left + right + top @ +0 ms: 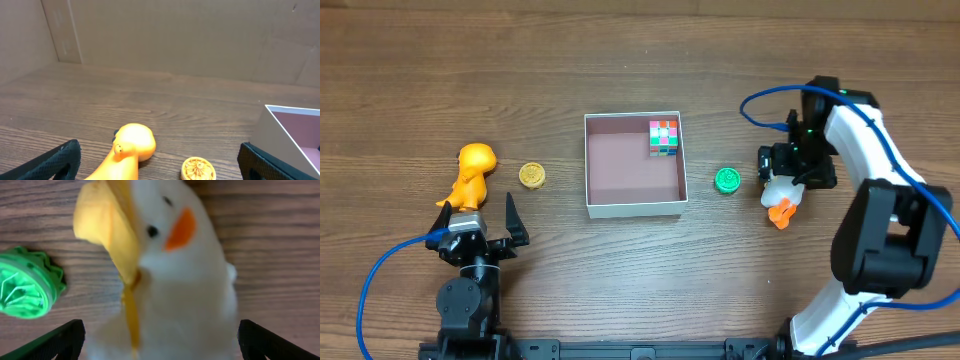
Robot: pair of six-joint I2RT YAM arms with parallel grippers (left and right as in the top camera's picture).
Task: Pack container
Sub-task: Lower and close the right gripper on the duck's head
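Observation:
My open right fingers are on either side of the body of the white duck toy, but still a little high for a deep grip. My right gripper needs to go slightly lower before it closes.
The container (588, 165), a shallow white-walled box with a pinkish-brown floor, sits mid-table; its white wall (274, 134) shows at the right of the left wrist view. A multicoloured cube (663, 138) lies in its back right corner. My left gripper (480, 217) (160, 170) stands open just in front of an orange animal toy (472, 176) (131, 148) and a yellow disc (531, 176) (198, 169). My right gripper (788, 178) (160, 345) is open, straddling a white duck toy (779, 197) (175, 280). Whether its fingers touch the toy cannot be told.
A green ridged disc (726, 180) (25, 290) lies between the container and the white duck toy. Blue cables loop off both arms. Brown cardboard walls close off the far side in the left wrist view.

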